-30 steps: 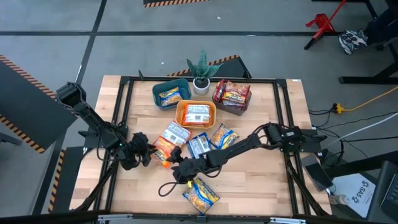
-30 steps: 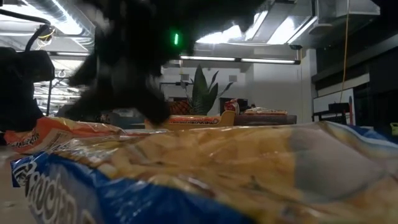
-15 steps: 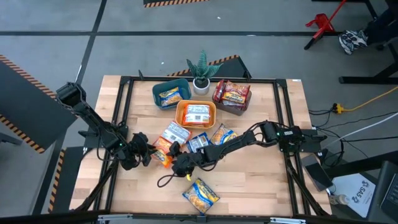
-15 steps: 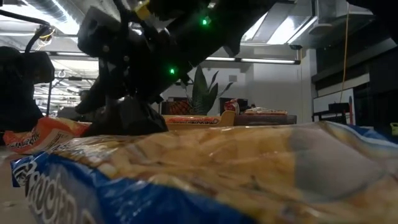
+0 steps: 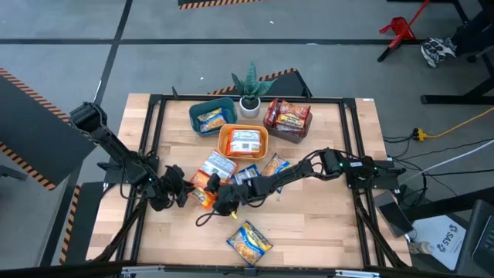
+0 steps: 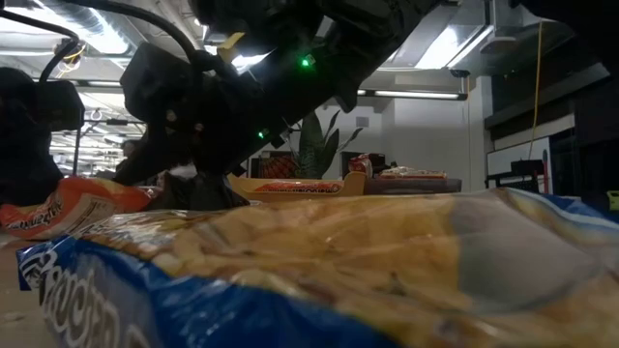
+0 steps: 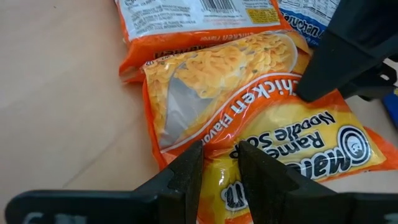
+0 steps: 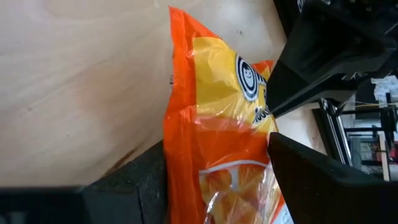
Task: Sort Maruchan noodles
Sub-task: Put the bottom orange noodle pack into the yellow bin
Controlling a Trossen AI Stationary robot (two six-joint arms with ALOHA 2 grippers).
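Observation:
My right gripper should grab the orange packet next by its middle [image 5: 204,188], beside the yellow logo panel. Then it can sort the packet into the orange bin [image 5: 244,154].
An orange noodle packet [image 5: 202,188] lies left of the table's middle. My left gripper [image 5: 184,191] is shut on the end nearer the table's left edge. My right gripper [image 5: 221,200] has come from the right and is open. In the right wrist view its two fingers [image 8: 140,180] stand on either side of the same packet [image 8: 217,137]. More packets lie close by: an orange-and-white one [image 5: 218,164], a blue one [image 5: 247,178], a yellow one [image 5: 276,167] and a yellow-and-blue one [image 5: 248,241] near the front edge. My left gripper pinches a fold of film on the orange packet's printed face [image 7: 219,149] between its two fingers, slanting down from the table's left. The film bunches into a crease at the fingertips. The rest of the packet lies flat, partly over a neighbouring packet. My right gripper straddles the packet's other end [image 8: 211,186]; whether its fingers touch it I cannot tell.
At the back stand a teal bin [image 5: 194,108], an orange bin [image 5: 224,142] and a bin with red packets [image 5: 288,117], each holding noodles, with a potted plant [image 5: 249,91] between them. A black cable loop [image 5: 204,222] lies below the grippers.
My right gripper has moved toward the table's far edge and sunk, rolling as it went, until its open fingers stand around the orange packet. My left gripper has kept its hold and stayed in place.

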